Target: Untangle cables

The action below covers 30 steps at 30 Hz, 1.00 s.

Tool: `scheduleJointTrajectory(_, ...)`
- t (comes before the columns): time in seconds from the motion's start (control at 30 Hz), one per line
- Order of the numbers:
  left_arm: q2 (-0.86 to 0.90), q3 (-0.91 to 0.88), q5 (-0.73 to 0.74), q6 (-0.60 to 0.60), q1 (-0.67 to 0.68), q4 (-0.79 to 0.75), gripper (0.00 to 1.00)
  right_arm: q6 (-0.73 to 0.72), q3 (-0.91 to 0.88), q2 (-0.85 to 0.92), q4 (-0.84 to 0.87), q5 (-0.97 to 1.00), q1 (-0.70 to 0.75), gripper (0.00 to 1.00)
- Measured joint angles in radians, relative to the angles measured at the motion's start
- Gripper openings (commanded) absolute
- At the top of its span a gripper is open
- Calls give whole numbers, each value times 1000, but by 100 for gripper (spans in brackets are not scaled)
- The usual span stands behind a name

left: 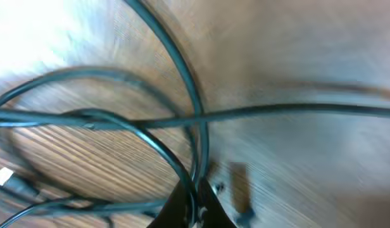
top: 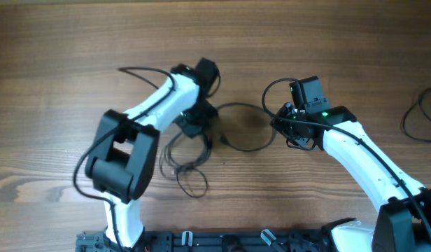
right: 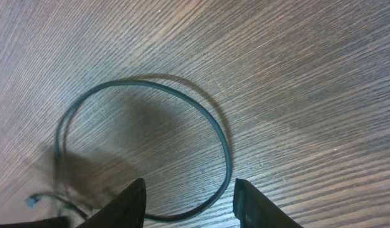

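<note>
My right gripper grabs the outer side (top: 273, 135) of the wide loop next, away from the bundle (top: 189, 166), to pull the cables apart and untangle them.
The cables (top: 184, 159) lie as thin black overlapping loops in the middle of the wooden table, and one wide loop (top: 245, 127) spreads to the right. My left gripper (top: 203, 133) reaches down into the bundle. In the left wrist view the left gripper (left: 196, 201) is shut on one strand, while other strands (left: 150, 120) cross in front. A small white plug end (left: 2, 177) shows at the left. My right gripper (top: 277, 126) stands at the wide loop's right side. In its wrist view the right gripper (right: 190, 197) is open, and the loop (right: 225, 142) runs on the table between its fingers, untouched.
A separate thin black cord loop (top: 417, 115) lies at the far right edge of the table. Thicker black wires (top: 142, 71) run along the robot arms. The arm bases (top: 201, 241) stand at the near edge.
</note>
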<state>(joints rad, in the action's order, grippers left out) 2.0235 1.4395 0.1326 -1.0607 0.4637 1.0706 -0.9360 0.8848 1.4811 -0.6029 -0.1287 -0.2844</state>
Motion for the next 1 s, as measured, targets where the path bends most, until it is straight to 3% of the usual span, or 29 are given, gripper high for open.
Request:
scheduleJointTrajectory(0.2,-215,111,2,185,-30,19,4,2,0,0,1,-2,0,51)
scheduleJointTrajectory(0.33,-375,121,14,343,-15,47,4,143,-2,0,146,-137,0,57)
scheduleJointTrajectory(0.53,-437,121,148,545,-12,51,4,315,-2,1,418,-483,0,57)
scheduleJointTrajectory(0.73,-449,121,244,711,-12,73,4,524,-2,1,501,-593,0,79)
scheduleJointTrajectory(0.87,-449,121,249,791,-12,95,4,702,-2,1,543,-695,0,79)
scheduleJointTrajectory(1.0,-449,121,114,835,-12,100,4,798,-2,0,583,-822,0,79)
